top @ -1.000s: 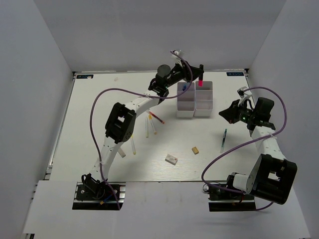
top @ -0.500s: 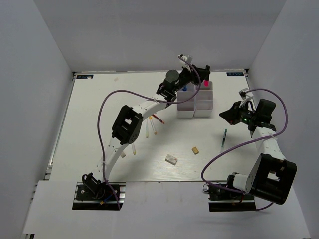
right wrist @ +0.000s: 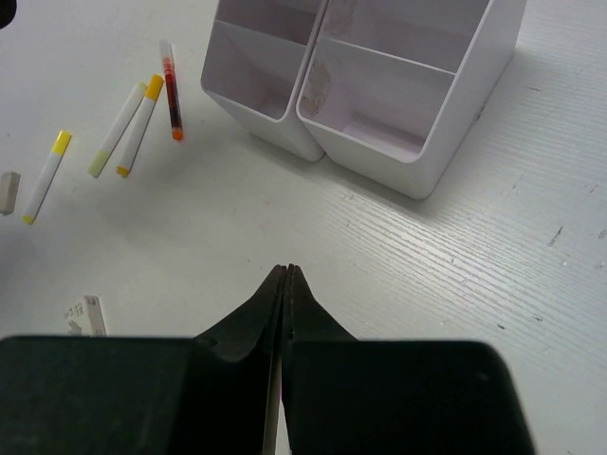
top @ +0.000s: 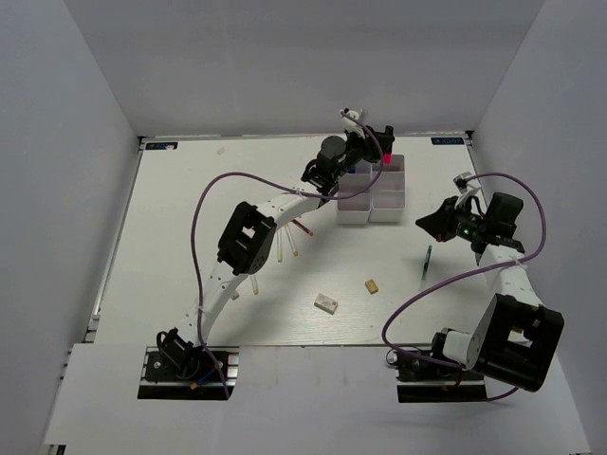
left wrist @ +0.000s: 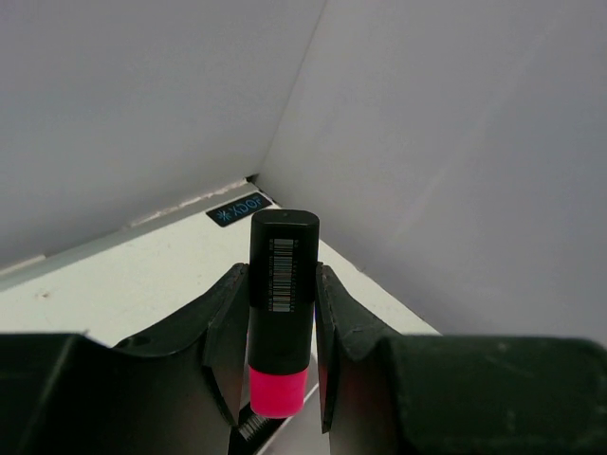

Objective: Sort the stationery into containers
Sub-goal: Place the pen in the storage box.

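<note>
The table is bare under my right gripper's shut fingers, so every pen and eraser would stay down if I lifted my right gripper now.
My left gripper point(top: 383, 144) is shut on a pink-black marker point(top: 387, 162) and holds it upright, pink end down, over the far right compartment of the white containers point(top: 372, 201). In the left wrist view the marker point(left wrist: 281, 284) sits between both fingers point(left wrist: 228, 327). My right gripper point(top: 426, 224) is shut and empty, just right of the containers point(right wrist: 379, 104); its tips point(right wrist: 286, 271) hover over bare table. Yellow, red and white pens point(top: 290, 235) lie left of the containers. A green-black marker point(top: 428, 259) lies by my right arm.
A white eraser point(top: 326, 302) and a tan eraser point(top: 372, 285) lie in the middle of the table. In the right wrist view I see a red pen point(right wrist: 172, 90), white-yellow pens point(right wrist: 123, 128) and a grey eraser point(right wrist: 8, 190). Walls close the back and sides.
My left gripper has carried the pink-black marker to the right and slightly down over the far right compartment. My right arm has barely moved.
</note>
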`<state>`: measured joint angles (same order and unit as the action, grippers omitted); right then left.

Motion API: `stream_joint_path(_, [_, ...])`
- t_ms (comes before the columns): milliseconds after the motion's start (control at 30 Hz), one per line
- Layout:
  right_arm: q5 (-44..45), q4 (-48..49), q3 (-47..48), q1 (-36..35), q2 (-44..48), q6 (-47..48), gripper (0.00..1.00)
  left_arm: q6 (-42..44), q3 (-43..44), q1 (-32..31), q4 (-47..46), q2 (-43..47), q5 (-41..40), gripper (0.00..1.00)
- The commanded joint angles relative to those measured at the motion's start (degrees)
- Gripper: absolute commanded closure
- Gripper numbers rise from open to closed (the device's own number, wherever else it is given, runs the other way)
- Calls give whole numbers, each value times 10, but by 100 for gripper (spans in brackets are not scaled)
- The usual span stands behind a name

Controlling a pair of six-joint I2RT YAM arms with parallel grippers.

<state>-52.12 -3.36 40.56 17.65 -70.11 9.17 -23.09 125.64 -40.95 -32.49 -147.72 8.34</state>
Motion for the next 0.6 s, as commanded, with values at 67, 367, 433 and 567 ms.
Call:
stream_joint_path(67, [-18,0,-2,3,8,-2,100,29,26,0,15,15,-20,76])
stream_joint_path(367, [-22,2,-4,5,9,-2,99,45,26,0,36,15,-38,67])
stream_joint_path(433, [-23,1,-5,3,9,-2,97,45,26,0,41,15,-38,64])
stream_joint_path(567, [-26,3,-6,3,9,-2,96,56,26,0,52,15,-49,54])
